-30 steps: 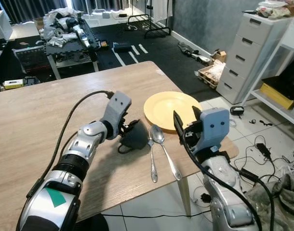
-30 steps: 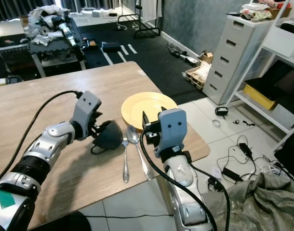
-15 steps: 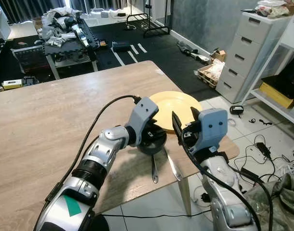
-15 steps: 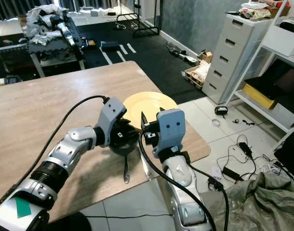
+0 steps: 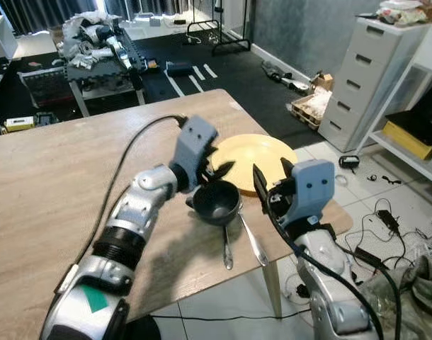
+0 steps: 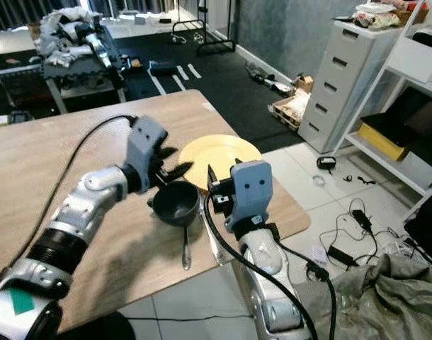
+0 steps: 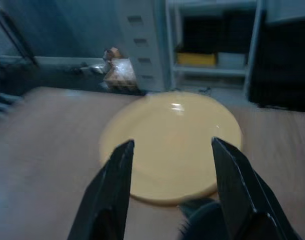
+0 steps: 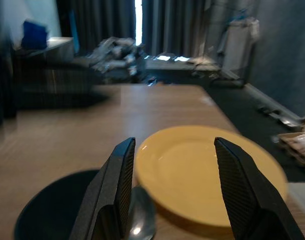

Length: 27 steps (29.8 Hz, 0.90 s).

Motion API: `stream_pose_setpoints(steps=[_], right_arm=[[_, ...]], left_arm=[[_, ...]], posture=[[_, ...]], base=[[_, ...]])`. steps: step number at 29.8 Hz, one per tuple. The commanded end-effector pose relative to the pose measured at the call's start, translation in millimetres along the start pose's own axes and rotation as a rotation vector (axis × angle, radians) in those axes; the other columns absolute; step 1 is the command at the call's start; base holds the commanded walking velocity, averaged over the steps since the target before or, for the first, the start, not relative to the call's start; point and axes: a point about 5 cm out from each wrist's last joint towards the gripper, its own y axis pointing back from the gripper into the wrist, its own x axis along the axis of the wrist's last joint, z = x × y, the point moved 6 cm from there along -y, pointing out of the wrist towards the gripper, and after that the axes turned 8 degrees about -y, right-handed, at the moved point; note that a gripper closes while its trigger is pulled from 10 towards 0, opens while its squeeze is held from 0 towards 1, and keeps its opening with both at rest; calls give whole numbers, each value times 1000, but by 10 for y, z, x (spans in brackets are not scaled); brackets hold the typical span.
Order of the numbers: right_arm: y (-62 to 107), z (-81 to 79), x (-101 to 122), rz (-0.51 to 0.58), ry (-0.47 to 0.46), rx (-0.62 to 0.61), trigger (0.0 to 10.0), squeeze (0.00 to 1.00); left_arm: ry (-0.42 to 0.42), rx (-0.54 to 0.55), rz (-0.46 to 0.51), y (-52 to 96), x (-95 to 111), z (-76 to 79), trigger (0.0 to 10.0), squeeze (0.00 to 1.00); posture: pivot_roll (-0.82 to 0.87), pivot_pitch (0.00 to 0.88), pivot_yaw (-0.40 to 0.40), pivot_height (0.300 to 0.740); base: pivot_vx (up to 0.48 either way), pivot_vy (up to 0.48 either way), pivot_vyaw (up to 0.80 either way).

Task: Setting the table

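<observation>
I will next carry off the dark cup (image 5: 217,202) for setting the table, so I will grab the cup by its rim (image 5: 231,193) with my right gripper.
A dark cup with a handle (image 5: 217,202) stands upright on the wooden table (image 5: 53,177), resting over the heads of a fork (image 5: 226,252) and a spoon (image 5: 253,245). Just beyond it lies a yellow plate (image 5: 257,157). My left gripper (image 5: 217,170) hovers open a little above the cup's far rim, touching nothing; its wrist view looks down on the plate (image 7: 172,145) and the cup's edge (image 7: 208,223). My right gripper (image 5: 274,177) is open and empty at the plate's near right side, with cup (image 8: 55,212), spoon (image 8: 137,221) and plate (image 8: 205,170) ahead of its fingers.
The table's right edge and near corner lie close to the right of the plate. On the floor to the right are a white drawer unit (image 5: 359,78), a shelf with a yellow box (image 5: 407,138) and loose cables (image 5: 386,212). A cluttered bench (image 5: 103,53) stands at the back.
My left gripper carried the cup from beside the fork rightward, set it upright over the cutlery heads, let go and lifted away open. The right gripper stayed put.
</observation>
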Motion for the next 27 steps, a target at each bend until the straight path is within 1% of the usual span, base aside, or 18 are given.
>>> stream_pose_setpoints(steps=[1,2,4,5,7,9,11,12,13,14,15,16,17,18,19,21,23,27], right_arm=[[-11,-137,-183,-89,-10,63,10000,0],[-28,-216,-265,-135,-3,100,10000,0],[-28,-216,-265,-135,-3,100,10000,0],[-47,-284,-335,-174,8,128,10000,0],[-76,-398,-451,-244,18,174,10000,0],[-111,-433,-569,-309,8,171,10000,0],[-111,-433,-569,-309,8,171,10000,0],[-135,-416,-619,-331,11,150,10000,0],[-135,-416,-619,-331,11,150,10000,0],[-193,-334,-643,-342,3,92,10000,0],[-278,-200,-638,-338,8,13,10000,82],[-278,-200,-638,-338,8,13,10000,82],[-302,-157,-633,-338,14,-7,10000,690],[-335,-99,-615,-332,14,-34,10000,1000],[-335,-99,-615,-332,14,-34,10000,1000],[-354,-70,-612,-336,13,-39,10000,1000],[-377,-64,-570,-317,-3,-38,10000,1000],[-423,-71,-431,-263,5,-22,10000,1000]], left_arm=[[-40,41,-22,116,-30,-93,10000,0],[-107,89,-49,207,-64,-196,10000,0],[-107,89,-49,207,-64,-196,10000,0],[-166,139,-84,305,-119,-293,10000,0],[-244,232,-164,526,-270,-460,10000,0],[-320,295,-250,768,-440,-560,10000,0],[-320,295,-250,768,-440,-560,10000,0],[-357,315,-283,871,-507,-586,10000,0],[-357,315,-283,871,-507,-586,10000,0],[-366,325,-300,1009,-554,-538,10000,0],[-371,304,-317,1190,-613,-391,10000,0],[-371,304,-317,1190,-613,-391,10000,0],[-367,296,-324,1242,-633,-327,10000,0],[-350,283,-332,1311,-678,-218,10000,0],[-350,283,-332,1311,-678,-218,10000,0],[-349,279,-339,1356,-703,-131,10000,0],[-343,280,-344,1373,-720,-91,10000,0],[-359,262,-361,1376,-780,-29,10000,0]], posture=[[-35,28,121,740],[-32,28,119,740],[-32,28,119,740],[-25,30,115,740],[-12,32,108,740],[1,36,99,740],[1,36,99,740],[4,37,96,740],[4,37,96,740],[15,40,84,740],[20,39,80,740],[20,39,80,740],[24,40,75,740],[28,41,70,740],[28,41,70,740],[32,39,62,740],[33,38,58,740],[31,34,56,740]], base=[[0,0,0],[0,0,0],[0,0,0],[0,0,0],[0,0,0],[0,0,0],[0,0,0],[0,0,0],[0,0,0],[0,0,0],[0,0,0],[0,0,0],[0,0,0],[0,0,0],[0,0,0],[0,0,0],[0,0,0],[0,0,0]])
